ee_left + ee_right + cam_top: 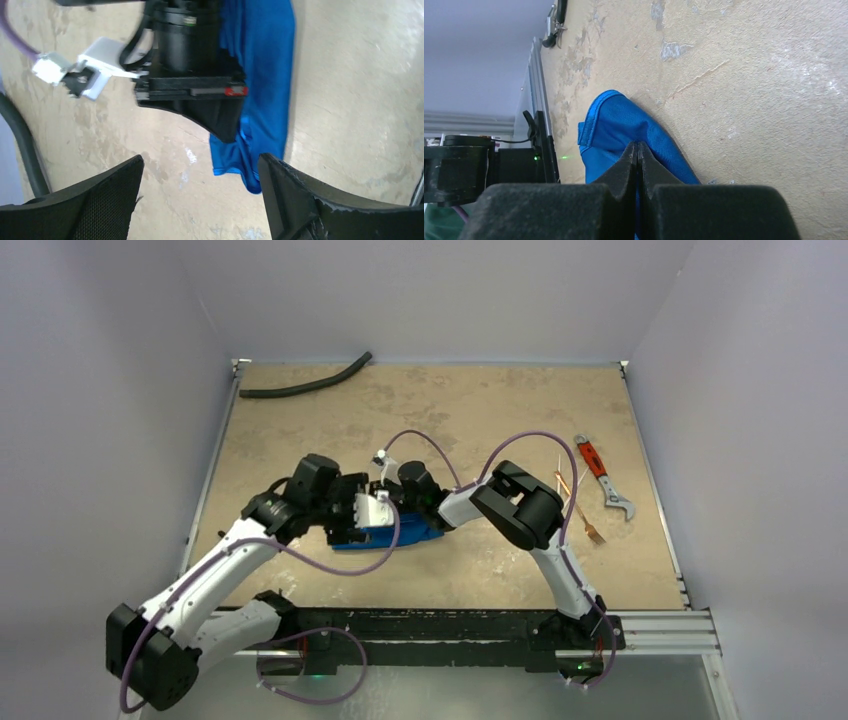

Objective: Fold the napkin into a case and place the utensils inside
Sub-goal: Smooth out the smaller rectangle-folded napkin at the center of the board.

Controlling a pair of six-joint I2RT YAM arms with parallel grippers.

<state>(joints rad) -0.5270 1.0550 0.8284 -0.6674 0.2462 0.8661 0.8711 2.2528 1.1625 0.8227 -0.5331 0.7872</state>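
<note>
The left gripper takes hold of the napkin's end [343, 542] [240, 167] across its width next, so that it and my right gripper can stretch the napkin smooth between them.
The blue napkin [412, 532] lies bunched into a long strip in the middle of the table, between the two arms. My left gripper [378, 522] hovers open over the strip's end [235, 160], with nothing between its wide-spread fingers [300, 200]. My right gripper [637, 146] is shut, and its joined tips rest on top of the napkin [624, 125]. Whether a fold is pinched between them I cannot tell. In the left wrist view, those tips [227, 132] come down onto the cloth [265, 75]. The utensils [578, 508] lie to the right of the right arm.
A red-handled wrench [603, 476] lies near the table's right edge, past the utensils. A black hose [305, 386] curves along the far left corner and shows at the left in the left wrist view [20, 145]. Walls close in on three sides.
</note>
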